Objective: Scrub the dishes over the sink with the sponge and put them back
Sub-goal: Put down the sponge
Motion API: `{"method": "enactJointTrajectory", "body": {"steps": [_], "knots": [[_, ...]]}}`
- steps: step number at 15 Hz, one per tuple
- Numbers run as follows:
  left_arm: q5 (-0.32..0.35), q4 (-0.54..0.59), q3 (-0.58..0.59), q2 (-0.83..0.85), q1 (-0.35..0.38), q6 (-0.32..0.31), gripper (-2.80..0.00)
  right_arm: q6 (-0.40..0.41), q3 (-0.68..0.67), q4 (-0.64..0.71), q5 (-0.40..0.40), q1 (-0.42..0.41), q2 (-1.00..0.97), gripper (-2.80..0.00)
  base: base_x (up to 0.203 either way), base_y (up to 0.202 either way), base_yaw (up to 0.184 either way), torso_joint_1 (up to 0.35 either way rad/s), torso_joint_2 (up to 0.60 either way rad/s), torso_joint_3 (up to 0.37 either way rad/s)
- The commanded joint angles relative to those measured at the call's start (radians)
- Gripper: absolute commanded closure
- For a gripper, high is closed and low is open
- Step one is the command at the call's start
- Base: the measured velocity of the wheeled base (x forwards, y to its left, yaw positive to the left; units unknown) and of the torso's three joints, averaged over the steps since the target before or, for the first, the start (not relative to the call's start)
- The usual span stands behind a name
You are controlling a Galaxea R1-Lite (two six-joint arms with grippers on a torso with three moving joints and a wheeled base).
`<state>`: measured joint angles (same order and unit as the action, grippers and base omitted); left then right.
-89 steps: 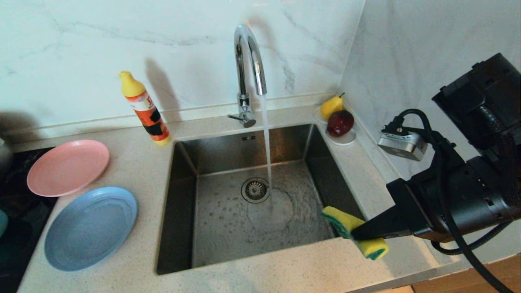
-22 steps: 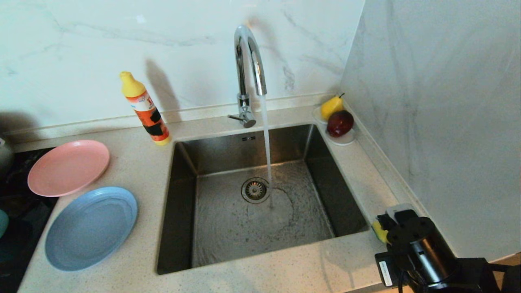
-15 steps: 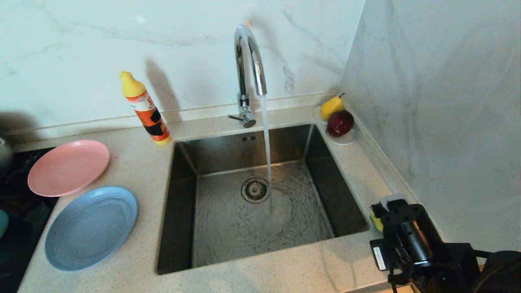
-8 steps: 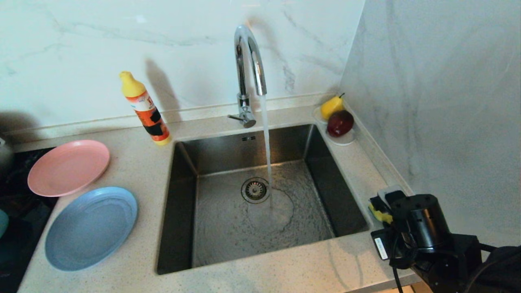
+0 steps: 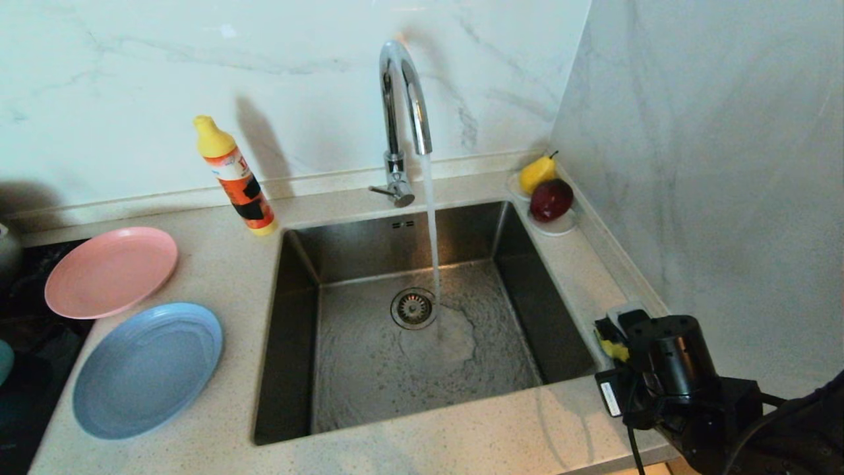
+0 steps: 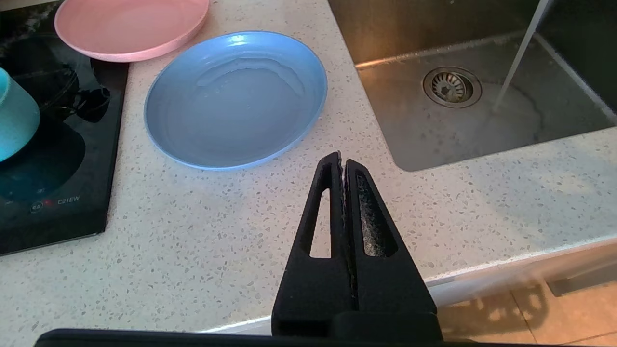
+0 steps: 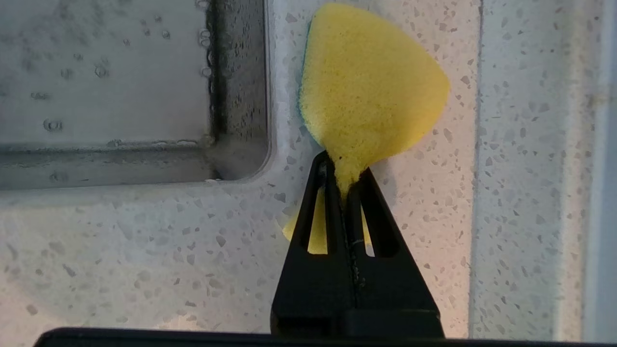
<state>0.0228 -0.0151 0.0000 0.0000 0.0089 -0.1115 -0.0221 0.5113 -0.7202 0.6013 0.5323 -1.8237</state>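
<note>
I am holding the yellow sponge [image 5: 614, 348] with my right gripper low over the counter beside the sink [image 5: 369, 382]. I will open my right gripper now, and the sponge would rest there.
My right gripper [image 7: 343, 171] is shut on the yellow sponge [image 7: 371, 82] and points down at the counter just right of the sink's [image 5: 369, 382] front right corner. In the head view only a yellow bit of the sponge [image 5: 614, 348] shows past the wrist. The pink plate [image 5: 110, 270] and the blue plate [image 5: 146, 369] lie on the counter left of the sink. The teal bowl [image 6: 17, 118] stands on the hob. My left gripper [image 6: 341, 159] is shut and empty above the counter's front edge, near the blue plate [image 6: 236, 99].
Water runs from the chrome tap [image 5: 402, 99] into the basin beside the drain [image 5: 413, 307]. A yellow-orange detergent bottle [image 5: 236, 178] stands at the back left of the sink. A white saucer [image 5: 560, 226] with a pear and an apple sits back right. The marble wall [image 5: 712, 198] is close beside the right arm.
Since the first frame the right arm has swung down from above the sink's front right corner to the counter beside it, still holding the sponge. Over the last second it has edged slightly toward the back.
</note>
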Motion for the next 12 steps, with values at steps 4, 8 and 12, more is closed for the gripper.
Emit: {"method": "enactJointTrajectory", "body": {"steps": [4,8,12], "knots": [[0.000,0.000,0.018,0.002,0.000,0.000,0.00,-0.002,0.012,-0.008,0.003,-0.003,-0.014,0.00,0.000,0.000,0.000,0.000,0.00,0.000],[0.000,0.000,0.018,0.002,0.000,0.000,0.00,0.005,0.023,-0.007,0.008,0.000,-0.011,0.00,0.000,0.000,0.000,0.000,0.00,0.000],[0.000,0.000,0.018,0.002,0.000,0.000,0.00,0.004,0.021,-0.007,0.009,-0.002,-0.011,0.00,0.000,0.000,0.000,0.000,0.00,0.000]]}}
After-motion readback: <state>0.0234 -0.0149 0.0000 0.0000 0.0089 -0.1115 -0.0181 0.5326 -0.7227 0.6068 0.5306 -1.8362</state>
